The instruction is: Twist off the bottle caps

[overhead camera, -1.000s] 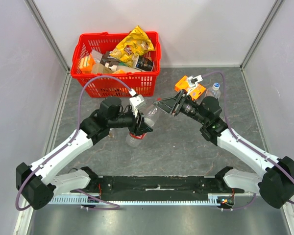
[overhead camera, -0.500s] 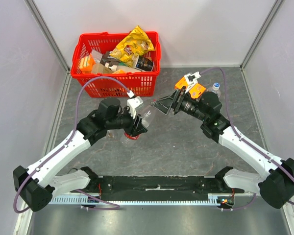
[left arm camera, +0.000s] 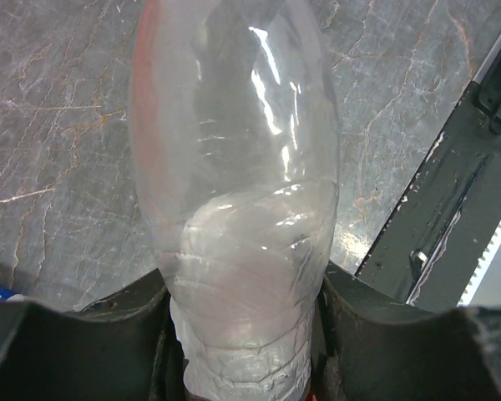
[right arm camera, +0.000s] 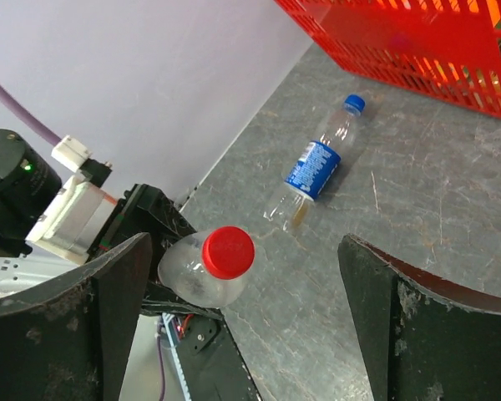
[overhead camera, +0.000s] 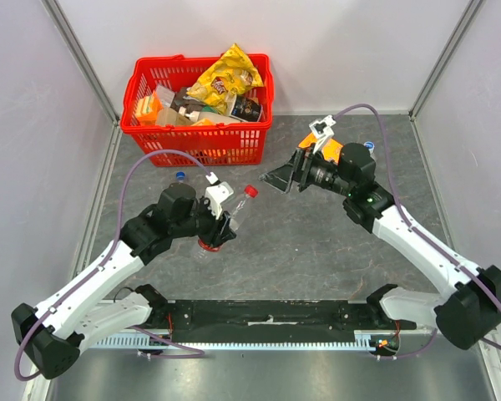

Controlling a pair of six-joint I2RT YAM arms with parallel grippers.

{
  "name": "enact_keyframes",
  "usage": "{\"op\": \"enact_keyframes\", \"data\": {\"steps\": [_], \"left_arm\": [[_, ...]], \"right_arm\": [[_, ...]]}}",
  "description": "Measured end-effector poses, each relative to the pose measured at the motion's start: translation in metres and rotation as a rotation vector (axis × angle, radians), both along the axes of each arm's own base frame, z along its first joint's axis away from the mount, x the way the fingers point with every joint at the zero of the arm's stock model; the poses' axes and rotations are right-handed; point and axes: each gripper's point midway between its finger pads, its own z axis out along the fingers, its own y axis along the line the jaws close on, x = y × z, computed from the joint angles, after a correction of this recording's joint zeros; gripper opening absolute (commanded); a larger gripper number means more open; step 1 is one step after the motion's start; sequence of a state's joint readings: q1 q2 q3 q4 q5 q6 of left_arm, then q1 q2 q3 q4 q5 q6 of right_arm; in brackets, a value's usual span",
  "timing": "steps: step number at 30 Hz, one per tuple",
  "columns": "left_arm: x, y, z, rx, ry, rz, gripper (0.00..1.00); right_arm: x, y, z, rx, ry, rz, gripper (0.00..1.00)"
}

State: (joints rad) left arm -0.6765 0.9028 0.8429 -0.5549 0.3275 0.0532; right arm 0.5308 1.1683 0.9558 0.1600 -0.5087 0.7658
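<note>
My right gripper grabs the red cap [overhead camera: 250,191] [right arm camera: 228,251] by its opposite sides next, which leaves the bottle's neck free, to twist and unscrew the cap.
My left gripper [overhead camera: 218,228] is shut on the lower body of a clear bottle [overhead camera: 234,213] and holds it tilted above the table. Its red cap [overhead camera: 250,191] is on the neck and points toward the right arm. In the left wrist view the bottle [left arm camera: 234,167] fills the space between the fingers [left arm camera: 363,330]. My right gripper [overhead camera: 278,179] stands wide open a short way from the cap, touching nothing. In the right wrist view the red cap [right arm camera: 228,251] sits between the spread fingers [right arm camera: 117,292]. A blue-labelled bottle [right arm camera: 313,170] with a blue cap [right arm camera: 353,104] lies on the table.
A red basket [overhead camera: 202,144] full of packets stands at the back. An orange box [overhead camera: 331,150] and another bottle's top [overhead camera: 368,146] lie behind the right arm. The blue cap [overhead camera: 180,176] shows behind the left arm. A black rail [overhead camera: 267,316] runs along the near edge.
My right gripper has opened and stayed about in place as the bottle's neck moved away to the left. The left arm has carried the bottle left and nearer; the red cap now shows on it.
</note>
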Motion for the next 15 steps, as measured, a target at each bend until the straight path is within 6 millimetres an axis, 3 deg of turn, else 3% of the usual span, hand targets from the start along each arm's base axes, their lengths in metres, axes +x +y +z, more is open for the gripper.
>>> {"op": "enact_keyframes", "data": {"steps": [3, 9, 13, 15], "left_arm": [[0.002, 0.002, -0.002, 0.008, -0.002, 0.011, 0.42], [0.004, 0.006, -0.007, 0.030, -0.004, 0.034, 0.42], [0.003, 0.009, -0.015, 0.060, 0.018, 0.043, 0.43], [0.004, 0.008, -0.017, 0.063, 0.021, 0.043, 0.43]], "right_arm": [[0.005, 0.007, -0.013, -0.036, 0.046, 0.027, 0.98], [0.007, 0.021, -0.060, -0.100, 0.192, 0.103, 0.98], [0.004, 0.027, -0.071, -0.092, 0.247, 0.157, 0.97], [0.001, 0.030, -0.067, -0.071, 0.252, 0.186, 0.87]]}}
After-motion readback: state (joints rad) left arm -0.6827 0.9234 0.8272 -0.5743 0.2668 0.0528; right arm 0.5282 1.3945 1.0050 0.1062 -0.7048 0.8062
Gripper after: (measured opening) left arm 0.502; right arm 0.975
